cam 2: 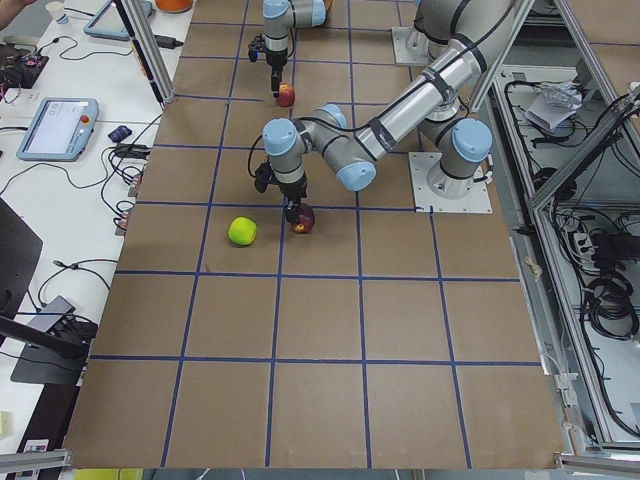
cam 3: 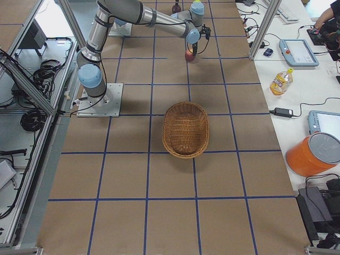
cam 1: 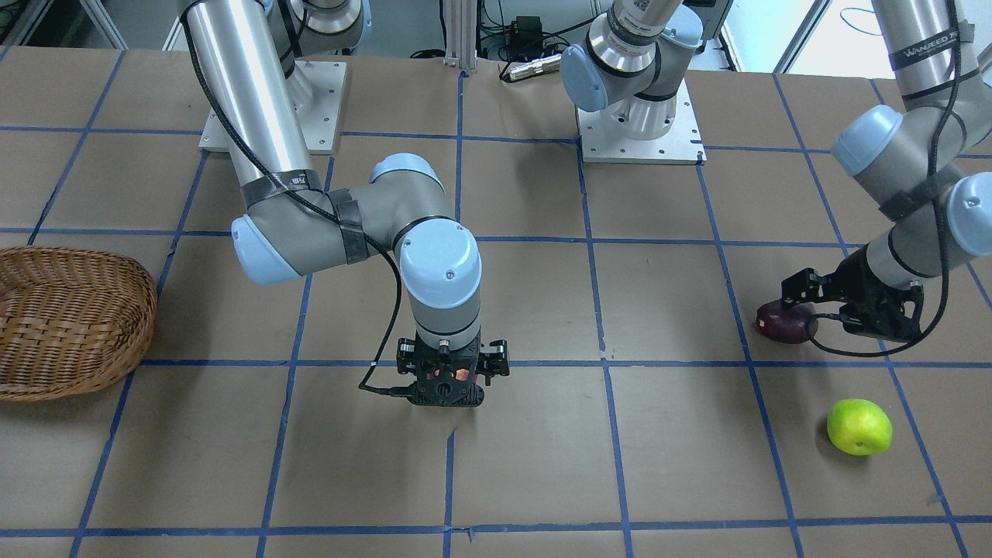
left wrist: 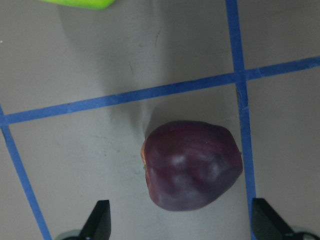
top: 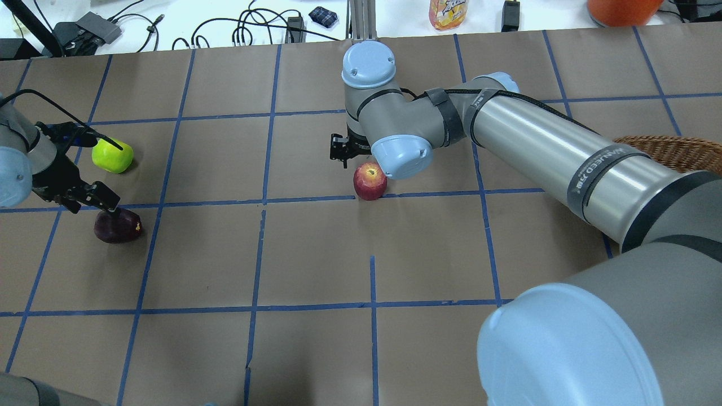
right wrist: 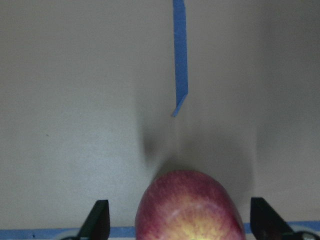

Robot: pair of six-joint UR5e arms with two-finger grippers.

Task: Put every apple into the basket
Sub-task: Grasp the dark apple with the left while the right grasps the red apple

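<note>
My left gripper should next grab the dark maroon apple around its plump body point(cam 1: 783, 322). That is to get the apples into the basket point(cam 1: 70, 321).
The red apple point(top: 369, 180) with a yellowish end lies mid-table. My right gripper point(right wrist: 180, 227) is open just above it, one fingertip on each side, not touching. Its body hides most of the apple in the front view point(cam 1: 452, 372). The dark maroon apple point(left wrist: 192, 172) lies at the table's left end. My left gripper point(left wrist: 180, 225) is open over it, with the apple between and just ahead of the fingertips. The lime green apple point(top: 113, 155) lies just beyond the maroon apple. The oval wicker basket point(cam 3: 185, 130) is empty at the table's right end.
The brown table is marked with a blue tape grid. The right arm's long forearm point(top: 553, 152) stretches from the basket side to the middle. Cables, a bottle and an orange bucket lie past the far edge.
</note>
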